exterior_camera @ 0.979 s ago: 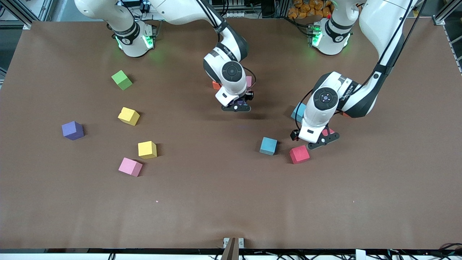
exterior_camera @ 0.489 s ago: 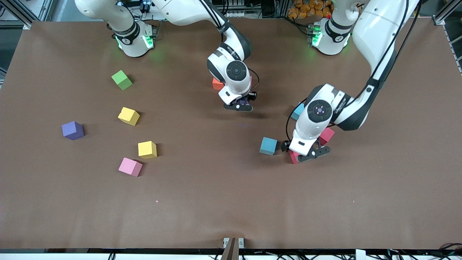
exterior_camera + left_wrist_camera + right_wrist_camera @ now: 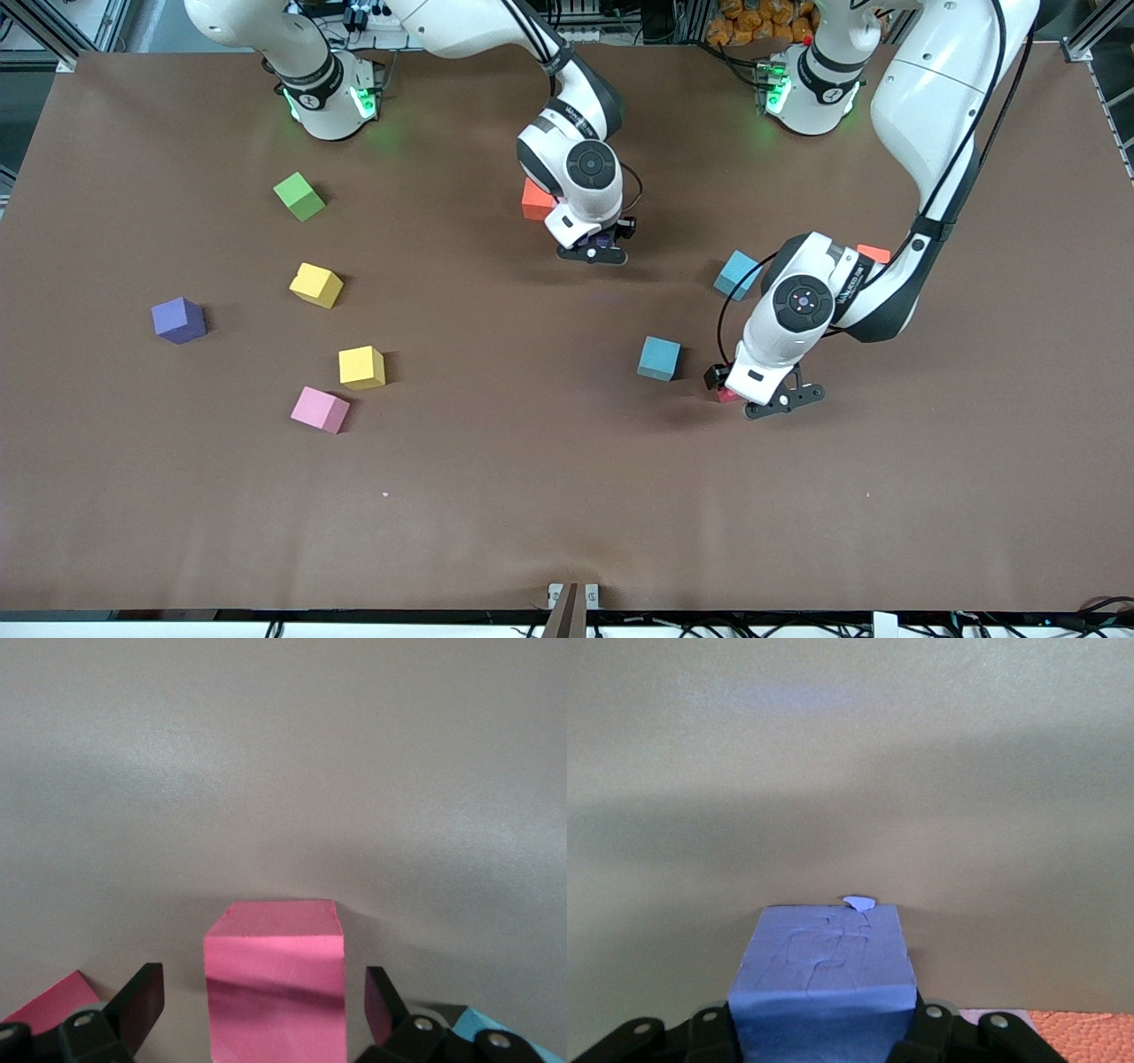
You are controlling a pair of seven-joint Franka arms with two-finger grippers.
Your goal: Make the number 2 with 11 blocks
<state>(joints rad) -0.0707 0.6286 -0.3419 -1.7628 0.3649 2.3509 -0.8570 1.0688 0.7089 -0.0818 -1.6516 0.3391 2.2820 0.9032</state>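
Note:
My left gripper takes hold of the pink block by its two opposite sides next, to add a piece to the number 2.
My left gripper (image 3: 772, 399) is open and low around a bright pink block (image 3: 728, 395), one finger on each side with a gap. In the left wrist view this bright pink block (image 3: 275, 979) fills the space between the fingers of that gripper (image 3: 263, 1003). My right gripper (image 3: 592, 253) is shut on a purple block (image 3: 604, 241), beside an orange block (image 3: 536, 199). The right wrist view shows the purple block (image 3: 824, 979) clamped in that gripper (image 3: 824, 1028). Loose blocks lie apart: light blue (image 3: 659, 358), light blue (image 3: 735, 273), purple (image 3: 179, 320), yellow (image 3: 316, 284), yellow (image 3: 362, 367), pink (image 3: 320, 408).
A green cube (image 3: 299, 196) sits toward the right arm's base. A red-orange block (image 3: 874, 253) peeks out by the left arm's forearm. The left wrist view also catches another bright pink block's corner (image 3: 49, 1005) and a light blue block (image 3: 542, 1047).
My left gripper has moved toward the front camera and come down around the bright pink block. My right gripper has carried the purple block slightly toward the bases, uncovering more of the orange block.

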